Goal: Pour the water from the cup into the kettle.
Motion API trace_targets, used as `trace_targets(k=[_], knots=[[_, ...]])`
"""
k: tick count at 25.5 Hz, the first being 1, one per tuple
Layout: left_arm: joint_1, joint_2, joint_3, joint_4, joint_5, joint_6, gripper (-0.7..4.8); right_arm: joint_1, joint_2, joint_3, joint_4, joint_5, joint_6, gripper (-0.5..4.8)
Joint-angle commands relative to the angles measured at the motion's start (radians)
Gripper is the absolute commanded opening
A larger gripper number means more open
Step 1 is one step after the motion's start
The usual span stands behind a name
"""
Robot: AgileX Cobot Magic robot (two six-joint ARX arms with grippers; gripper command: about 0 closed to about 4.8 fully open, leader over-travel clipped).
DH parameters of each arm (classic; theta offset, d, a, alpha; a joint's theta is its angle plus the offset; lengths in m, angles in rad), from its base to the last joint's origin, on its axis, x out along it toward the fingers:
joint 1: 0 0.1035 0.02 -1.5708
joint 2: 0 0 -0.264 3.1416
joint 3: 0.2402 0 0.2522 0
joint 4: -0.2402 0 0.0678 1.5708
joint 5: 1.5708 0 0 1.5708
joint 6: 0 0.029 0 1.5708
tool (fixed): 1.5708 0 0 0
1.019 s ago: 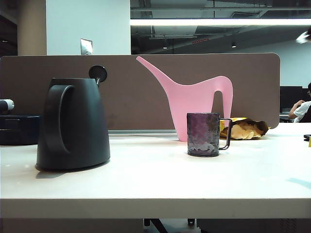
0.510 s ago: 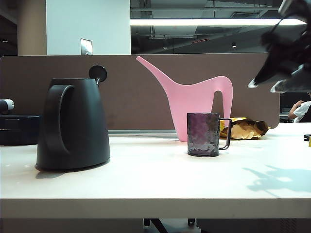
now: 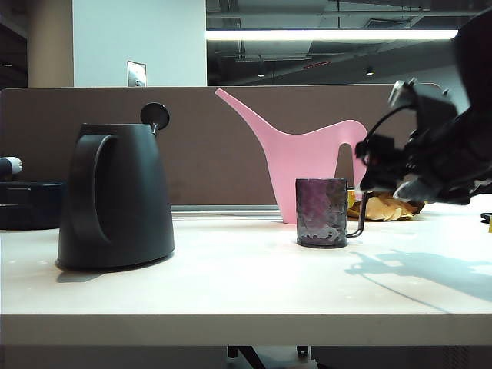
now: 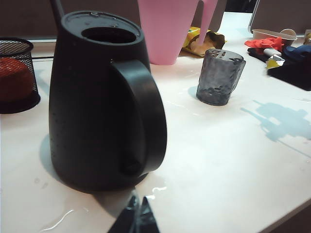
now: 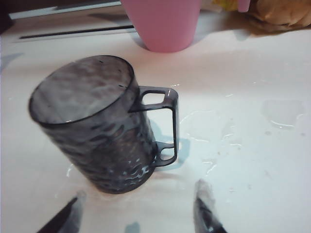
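I will grab the dark dimpled cup by its thin handle [image 3: 364, 211] with my right gripper next. Then it can pour the water into the kettle [image 3: 115, 196].
The dark purplish dimpled cup [image 3: 321, 212] stands upright on the white table [image 3: 231, 284], its handle [image 5: 165, 126] turned to the right in the exterior view. The black conical kettle [image 3: 115, 196] stands well to its left, lid off and mouth [image 4: 108, 35] open. My right gripper [image 3: 378, 175] hovers just right of the cup at about its height. In the right wrist view the right gripper [image 5: 138, 204] is open, its fingertips [image 5: 201, 199] spread wide short of the cup [image 5: 92, 121] and not touching it. My left gripper [image 4: 136, 213] is shut, held well above the table, off to the kettle's side [image 4: 97, 97].
A pink watering can [image 3: 307, 165] stands behind the cup, against a brown partition [image 3: 231, 138]. A yellow bag [image 3: 388, 206] lies behind the cup's handle. A black mesh holder [image 4: 17, 73] and red and dark items [image 4: 272, 43] sit farther off. Water droplets [image 5: 282, 114] wet the table.
My right arm came in from the upper right and dropped down to the right of the cup, with its jaws spreading apart. The cup and kettle have not moved.
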Motion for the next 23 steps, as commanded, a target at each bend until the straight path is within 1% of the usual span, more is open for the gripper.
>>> trace_targets(k=[1, 4, 10, 12, 16, 18, 23], knots=[[0.0, 0.001, 0.003, 0.013, 0.006, 0.0, -0.05, 0.001, 0.076, 0.045, 0.054, 0.008, 0.0, 2.83], [0.0, 0.001, 0.003, 0.013, 0.005, 0.0, -0.05, 0.0, 0.138, 0.087, 0.064, 0.05, 0.0, 2.83], [0.0, 0.001, 0.003, 0.013, 0.005, 0.0, -0.05, -0.002, 0.23, 0.18, 0.063, 0.055, 0.0, 2.8], [0.0, 0.001, 0.003, 0.013, 0.005, 0.0, -0.05, -0.006, 0.259, 0.204, 0.063, 0.071, 0.0, 2.78], [0.0, 0.001, 0.003, 0.013, 0.005, 0.0, -0.05, -0.016, 0.288, 0.232, 0.063, 0.076, 0.0, 2.74], [0.0, 0.001, 0.003, 0.013, 0.005, 0.0, -0.05, -0.022, 0.292, 0.245, 0.063, 0.094, -0.004, 2.74], [0.0, 0.001, 0.003, 0.013, 0.005, 0.0, -0.05, -0.031, 0.329, 0.31, 0.041, 0.087, -0.004, 2.74]])
